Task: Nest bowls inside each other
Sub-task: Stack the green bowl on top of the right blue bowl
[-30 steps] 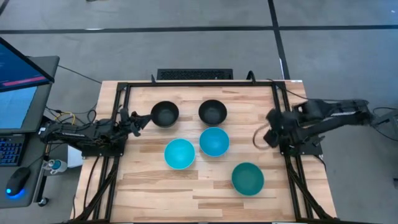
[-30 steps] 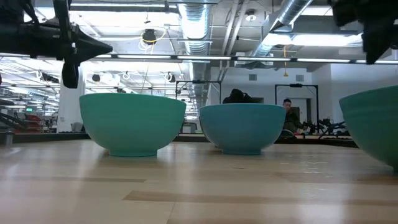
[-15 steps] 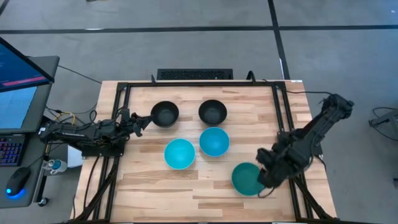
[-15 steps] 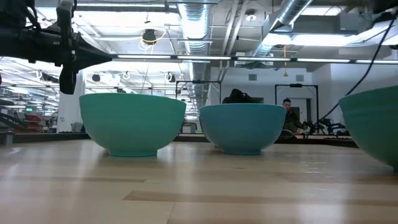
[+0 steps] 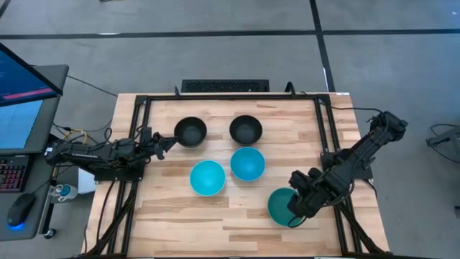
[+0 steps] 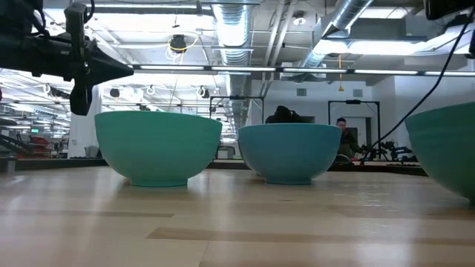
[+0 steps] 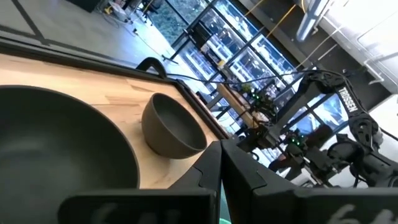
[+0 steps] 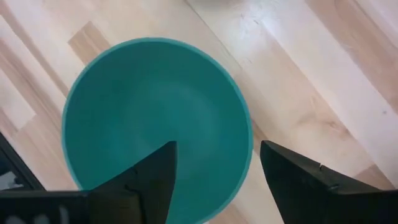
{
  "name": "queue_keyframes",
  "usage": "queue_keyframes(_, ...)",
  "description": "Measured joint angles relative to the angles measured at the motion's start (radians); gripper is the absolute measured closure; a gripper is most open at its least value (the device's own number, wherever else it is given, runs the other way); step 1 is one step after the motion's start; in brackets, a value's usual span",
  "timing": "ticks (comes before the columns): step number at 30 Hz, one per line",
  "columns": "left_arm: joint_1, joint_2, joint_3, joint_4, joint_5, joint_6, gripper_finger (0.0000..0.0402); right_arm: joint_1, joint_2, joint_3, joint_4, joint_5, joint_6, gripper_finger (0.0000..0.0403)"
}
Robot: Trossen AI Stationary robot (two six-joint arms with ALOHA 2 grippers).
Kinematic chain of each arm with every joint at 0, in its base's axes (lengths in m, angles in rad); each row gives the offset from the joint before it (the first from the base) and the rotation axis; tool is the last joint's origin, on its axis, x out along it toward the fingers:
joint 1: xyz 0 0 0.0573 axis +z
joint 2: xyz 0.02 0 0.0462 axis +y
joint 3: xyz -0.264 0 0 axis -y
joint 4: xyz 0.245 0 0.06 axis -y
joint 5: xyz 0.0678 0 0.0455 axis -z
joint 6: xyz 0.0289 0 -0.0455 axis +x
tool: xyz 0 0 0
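Note:
I should next use my right gripper to grab the teal bowl by its rim (image 8: 247, 144), so that the teal bowl can nest into a cyan bowl.
Five bowls stand upright on their bases on the wooden table. Two black bowls (image 5: 190, 132) (image 5: 246, 129) are toward the far edge, two cyan bowls (image 5: 208, 178) (image 5: 247, 164) are in the middle, and a teal bowl (image 5: 277, 206) is near the right front. My right gripper (image 8: 214, 168) hovers open above the teal bowl (image 8: 155, 118), pointing down, with one finger over the inside and one beyond the rim. My left gripper (image 5: 168, 142) is shut, lying level just left of the left black bowl (image 7: 62, 146), apart from it.
A black metal frame (image 5: 136, 108) borders the table at the left, far and right edges. The far black bowl (image 7: 171, 127) stands past my left gripper. Bare wood (image 5: 180, 216) lies along the near edge. A monitor, keyboard and mouse sit off the table's left side.
My right arm has swung from the table's right edge toward the near edge and in over the teal bowl, tipping over until its gripper points down. The bowls have stayed in place.

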Motion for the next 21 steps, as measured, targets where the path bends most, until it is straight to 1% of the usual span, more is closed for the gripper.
queue_keyframes(8,0.000,0.000,0.000,0.000,0.000,0.013,0.0401,-0.036,0.000,0.000,0.003,0.002,-0.032,0.0148)
queue_keyframes(12,0.000,0.000,0.000,-0.002,0.000,0.013,0.0401,-0.042,0.001,0.000,0.036,0.013,-0.043,0.0148)
queue_keyframes(18,0.000,0.000,0.000,-0.005,0.001,0.013,0.0401,-0.044,0.044,-0.017,0.049,0.034,-0.031,0.0148)
queue_keyframes(21,0.000,0.000,0.000,-0.005,0.011,0.013,0.0402,-0.045,0.073,-0.029,-0.001,0.028,-0.006,0.0148)
